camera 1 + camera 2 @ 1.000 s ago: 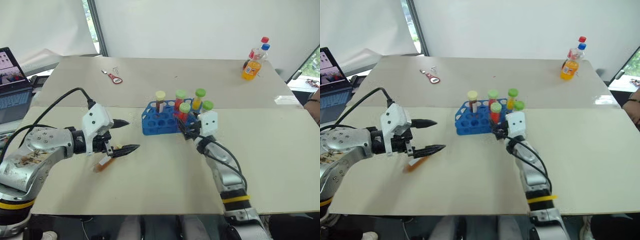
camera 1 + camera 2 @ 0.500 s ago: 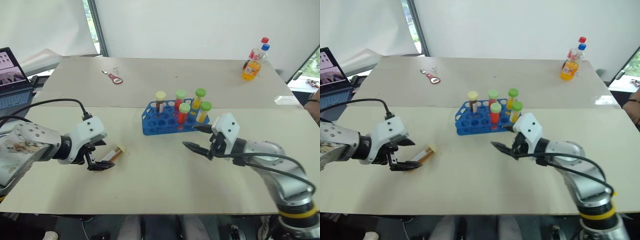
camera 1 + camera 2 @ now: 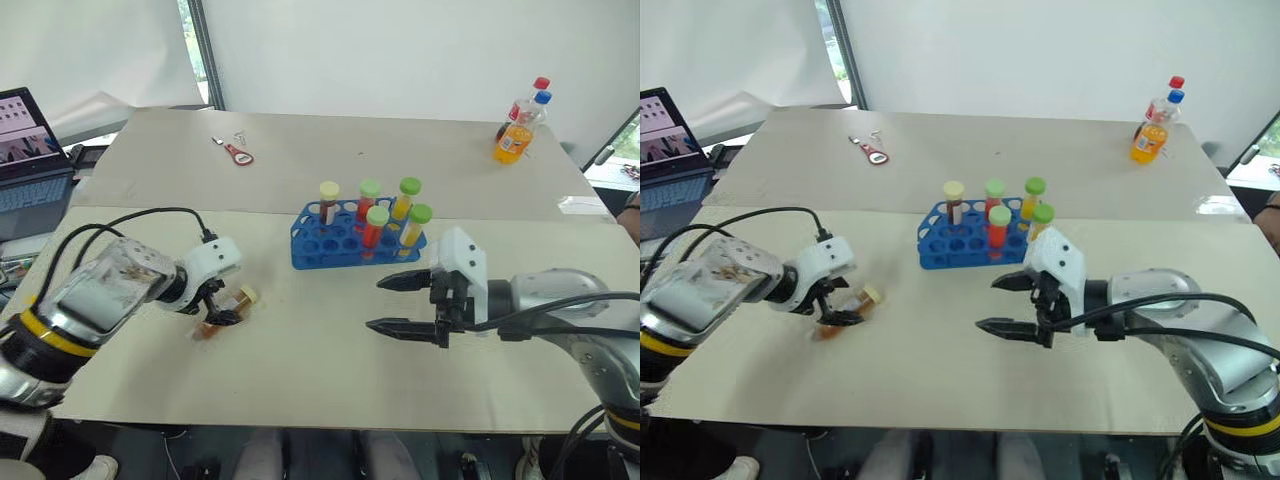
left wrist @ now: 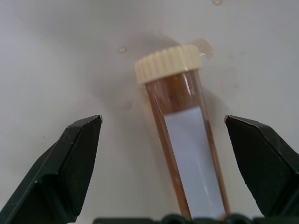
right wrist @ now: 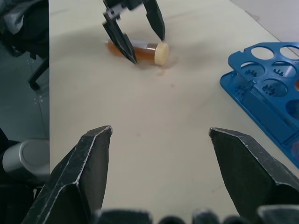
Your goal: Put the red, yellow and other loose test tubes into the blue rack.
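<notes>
The loose test tube [image 4: 187, 140] has the fingers of my left gripper beside its brown-orange sides, around the white label. My left gripper should close. Closing now would hold it.
The blue rack [image 3: 318, 246] stands mid-table with several capped tubes upright in it, holding red, yellow and dark liquid. One loose test tube [image 3: 236, 302] with a cream cap and brown-orange liquid lies flat on the table to the rack's left. My left gripper [image 3: 221, 305] is open and lowered over it, one finger on each side of the tube [image 4: 187, 140], neither pad touching it. My right gripper [image 3: 375, 303] hovers open and empty in front of the rack, pointing left toward the loose tube [image 5: 142, 50].
Two drink bottles [image 3: 515, 130] stand at the far right corner. A red bottle opener [image 3: 237, 153] lies at the far left of the back table. A laptop [image 3: 28, 150] sits off the table's left edge. A seam runs between the two tabletops behind the rack.
My left gripper came down and now straddles the lying tube. My right gripper drew back from the rack and swung round to point left.
</notes>
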Robot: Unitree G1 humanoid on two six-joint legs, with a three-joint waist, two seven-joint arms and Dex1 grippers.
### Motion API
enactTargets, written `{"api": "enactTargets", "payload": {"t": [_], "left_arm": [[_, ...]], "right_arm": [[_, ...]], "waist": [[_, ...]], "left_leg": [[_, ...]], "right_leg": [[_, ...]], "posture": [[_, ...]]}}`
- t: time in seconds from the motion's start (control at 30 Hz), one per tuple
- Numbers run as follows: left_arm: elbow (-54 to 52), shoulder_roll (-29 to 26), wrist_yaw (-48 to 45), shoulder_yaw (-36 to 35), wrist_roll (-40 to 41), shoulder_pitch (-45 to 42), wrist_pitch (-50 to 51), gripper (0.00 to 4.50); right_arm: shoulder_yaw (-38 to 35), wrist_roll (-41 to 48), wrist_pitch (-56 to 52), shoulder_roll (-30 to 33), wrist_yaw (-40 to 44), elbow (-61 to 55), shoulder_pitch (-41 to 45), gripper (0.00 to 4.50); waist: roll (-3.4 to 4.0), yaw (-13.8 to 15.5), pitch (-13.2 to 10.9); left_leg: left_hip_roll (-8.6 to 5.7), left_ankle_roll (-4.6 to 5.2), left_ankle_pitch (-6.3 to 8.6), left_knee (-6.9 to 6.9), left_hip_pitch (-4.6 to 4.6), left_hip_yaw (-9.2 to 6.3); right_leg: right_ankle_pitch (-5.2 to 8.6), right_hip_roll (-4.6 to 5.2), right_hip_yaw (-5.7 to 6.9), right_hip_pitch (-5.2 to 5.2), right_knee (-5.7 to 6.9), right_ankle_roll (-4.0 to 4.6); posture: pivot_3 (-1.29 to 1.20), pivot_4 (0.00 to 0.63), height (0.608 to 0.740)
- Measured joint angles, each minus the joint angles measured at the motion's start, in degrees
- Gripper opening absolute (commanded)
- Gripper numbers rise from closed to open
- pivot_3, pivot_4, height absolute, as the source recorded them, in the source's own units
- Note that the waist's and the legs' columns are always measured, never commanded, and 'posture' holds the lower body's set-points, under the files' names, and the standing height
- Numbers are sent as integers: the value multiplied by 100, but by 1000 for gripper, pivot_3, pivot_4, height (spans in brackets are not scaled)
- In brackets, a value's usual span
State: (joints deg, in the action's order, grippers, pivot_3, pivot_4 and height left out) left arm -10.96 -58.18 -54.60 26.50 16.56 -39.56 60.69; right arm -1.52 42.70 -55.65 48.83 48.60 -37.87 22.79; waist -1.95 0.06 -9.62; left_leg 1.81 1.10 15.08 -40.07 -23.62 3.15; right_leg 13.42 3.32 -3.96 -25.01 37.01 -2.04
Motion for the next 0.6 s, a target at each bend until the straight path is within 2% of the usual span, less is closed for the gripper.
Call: {"api": "enactTargets", "payload": {"t": [0.03, 0.07, 0.13, 0.23, 0.3, 0.5, 0.6], "left_arm": [[94, 108, -19, 43, -55, -58, 2, 4500], [133, 148, -44, 94, -112, -99, -11, 3954], [197, 150, -106, 137, -216, -137, -58, 3233], [207, 153, -198, 178, -394, -139, -153, 1726], [183, 127, -319, 225, -520, -114, -344, 925], [130, 1, -645, 225, -683, -33, -701, 899], [195, 105, -938, -99, -485, -115, -941, 899]], "right_arm": [[-41, 114, -71, 10, -25, 0, 25, 3704], [-83, 208, -137, 37, -31, -1, 46, 3757], [-196, 384, -241, 140, -40, -2, 71, 3757], [-315, 645, -388, 225, -69, 0, 137, 3757], [-400, 817, -450, 231, -127, 18, 198, 3757], [-608, 1157, -570, 295, -311, 25, 315, 3757], [-776, 1096, -455, 557, -271, 5, 129, 3757]], "waist": [[0, -1, 0], [0, -1, 0], [0, -1, 0], [0, -3, 0], [0, -3, 0], [0, -6, 0], [-1, 28, -1]], "left_leg": [[0, 0, 0, -1, -3, -1], [0, 0, 0, -1, -3, -2], [0, 1, 1, 0, -3, -3], [0, 1, 1, 0, -2, -5], [0, 1, 1, -1, -2, -5], [1, 2, 1, -1, -5, -5], [1, 2, 1, -10, -20, -14]], "right_leg": [[0, 0, 0, -2, 1, 0], [0, 0, 0, -3, 2, 0], [0, 0, 0, -3, 2, 0], [0, 0, 0, -3, 2, 0], [0, 1, 0, -2, 3, 0], [0, 1, 0, -4, 3, 0], [0, 1, 7, -10, 3, 0]], "posture": [[0, 150, 733], [0, 150, 733], [0, 150, 733], [0, 150, 733], [0, 150, 733], [0, 150, 733], [0, 150, 733]]}}
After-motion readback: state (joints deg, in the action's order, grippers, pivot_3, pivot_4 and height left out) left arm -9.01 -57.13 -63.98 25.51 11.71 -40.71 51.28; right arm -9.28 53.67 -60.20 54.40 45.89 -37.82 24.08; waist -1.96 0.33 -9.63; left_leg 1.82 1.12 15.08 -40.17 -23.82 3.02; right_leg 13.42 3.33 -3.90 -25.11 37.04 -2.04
